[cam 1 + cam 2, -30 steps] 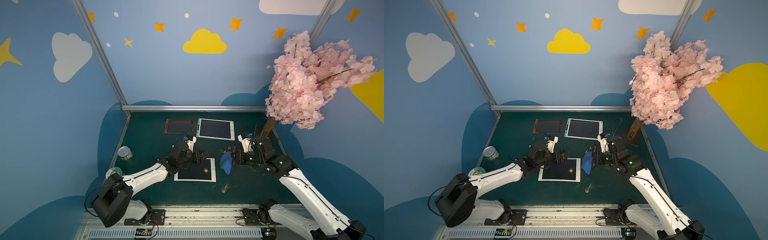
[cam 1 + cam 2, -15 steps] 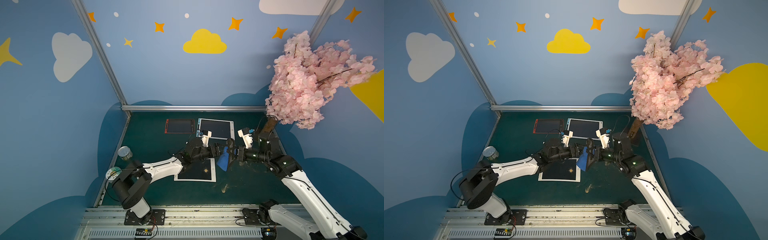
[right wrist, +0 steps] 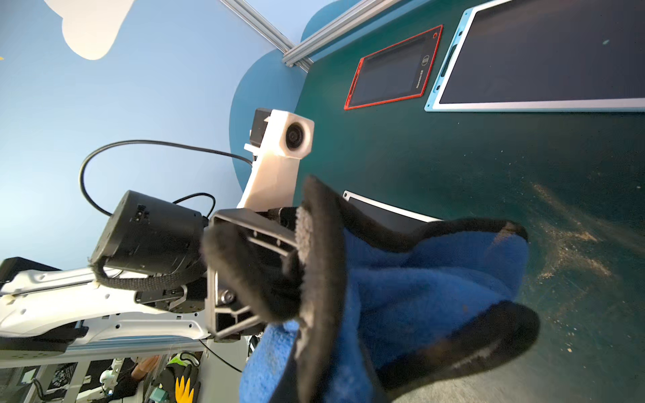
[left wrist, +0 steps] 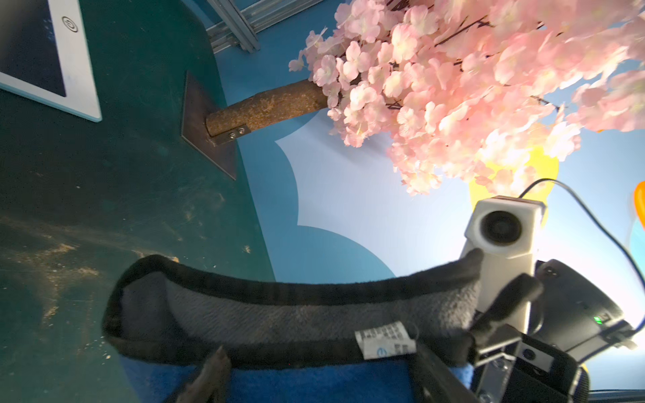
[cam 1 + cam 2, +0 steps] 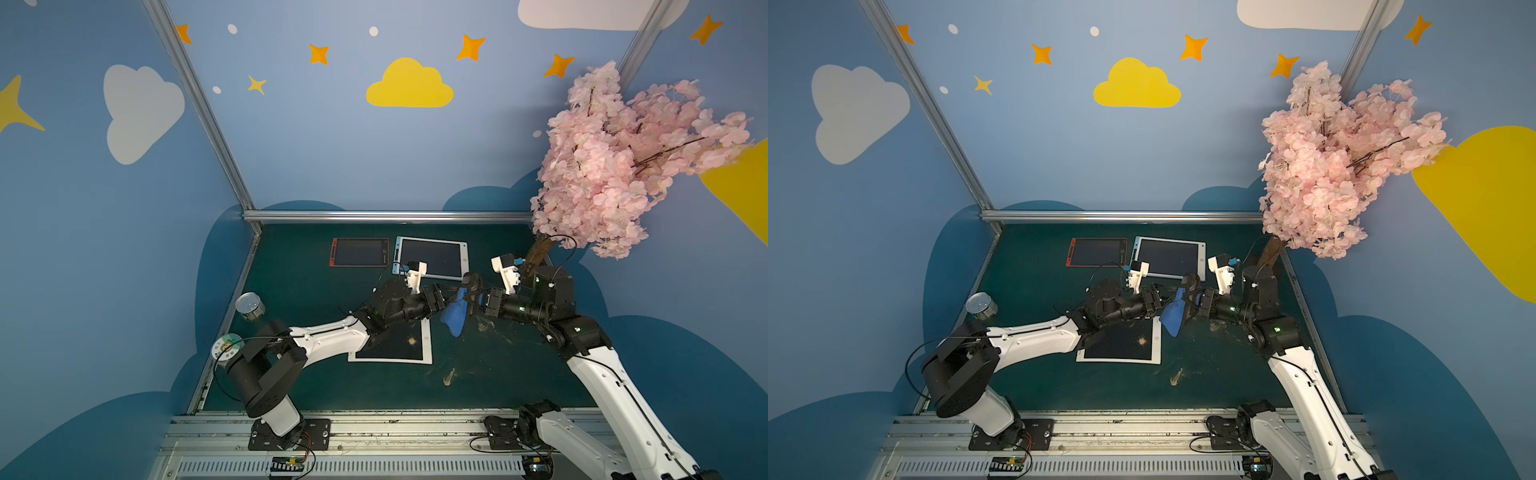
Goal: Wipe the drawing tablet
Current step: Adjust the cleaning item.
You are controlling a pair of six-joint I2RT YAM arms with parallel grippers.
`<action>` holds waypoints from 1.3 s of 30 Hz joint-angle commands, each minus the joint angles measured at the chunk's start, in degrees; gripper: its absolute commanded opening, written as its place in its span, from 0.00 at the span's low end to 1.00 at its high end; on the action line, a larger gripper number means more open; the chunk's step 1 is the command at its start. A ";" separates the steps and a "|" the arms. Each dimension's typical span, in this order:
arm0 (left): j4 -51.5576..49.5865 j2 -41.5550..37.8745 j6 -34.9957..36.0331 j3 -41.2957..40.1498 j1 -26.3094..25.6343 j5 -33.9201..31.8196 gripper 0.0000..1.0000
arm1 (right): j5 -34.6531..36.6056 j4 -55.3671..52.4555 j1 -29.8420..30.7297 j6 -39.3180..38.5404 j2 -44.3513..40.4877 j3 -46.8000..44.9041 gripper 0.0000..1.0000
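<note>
The mitt will next be gripped by the blue fabric beside its black cuff [image 4: 279,289] with the robot's left gripper. This will hold the mitt up while the right gripper lets go and takes a new grip on it.
A white-framed drawing tablet [image 5: 390,347] lies on the green mat, partly under my left arm, with a brown speck [image 5: 412,340] on its dark screen. Above its right edge hangs a blue cloth mitt [image 5: 455,318] with a black cuff; my right gripper [image 5: 471,297] is shut on it. My left gripper [image 5: 441,302] meets it from the other side. In the left wrist view its fingers [image 4: 214,370] stand wide apart at the cuff [image 4: 279,289], blue fabric between them. In the right wrist view the mitt [image 3: 419,286] hides my right jaws.
A red tablet [image 5: 359,252] and a blue-edged tablet [image 5: 432,257] lie at the back of the mat. A tin can [image 5: 250,306] and a second can [image 5: 226,345] sit by the left edge. Brown crumbs [image 5: 449,376] dot the mat. A pink blossom tree [image 5: 615,166] overhangs the right corner.
My left gripper has left the tablet's upper edge and swung up and right to the mitt. My right gripper has lifted the mitt a little toward the back.
</note>
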 commanded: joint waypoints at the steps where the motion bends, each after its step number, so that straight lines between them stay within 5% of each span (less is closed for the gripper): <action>1: 10.20 -2.88 -3.03 0.25 -3.17 4.76 0.81 | 0.62 2.43 -0.54 1.61 1.05 -1.70 0.00; 12: 12.28 -3.85 -4.90 1.28 -4.91 5.38 0.74 | 4.75 -2.17 -0.99 -0.71 0.10 -1.27 0.00; 20: 14.41 -2.21 -4.41 0.12 -4.90 5.74 0.07 | 5.76 -6.01 -1.49 -2.28 -1.80 0.97 0.00; 24: 15.43 -2.27 -3.26 -0.30 -4.69 6.51 0.03 | 6.42 -8.02 -2.11 -3.56 -2.51 2.02 0.05; 26: 12.67 -3.44 -0.48 -0.42 -4.29 6.89 0.03 | 7.57 -10.18 -2.37 -4.51 -2.94 3.02 0.29; 30: -13.74 -8.15 18.60 6.25 -3.65 8.31 0.03 | 16.21 -17.44 -2.48 -7.94 -4.95 5.51 0.49; 34: -40.92 -8.77 39.72 15.60 -5.08 2.81 0.03 | 25.55 -25.12 -2.48 -10.60 -6.33 8.31 0.56; 35: -44.54 -8.60 43.30 16.72 -5.24 1.10 0.03 | 26.94 -26.16 -2.48 -10.75 -6.78 8.79 0.60; 37: -50.01 -7.93 51.27 18.03 -5.34 -1.95 0.03 | 28.15 -27.24 -2.39 -11.59 -8.54 9.41 0.85; 39: -52.90 -7.09 58.39 18.04 -5.56 -6.75 0.03 | 27.85 -28.21 -2.39 -11.88 -9.70 10.30 0.89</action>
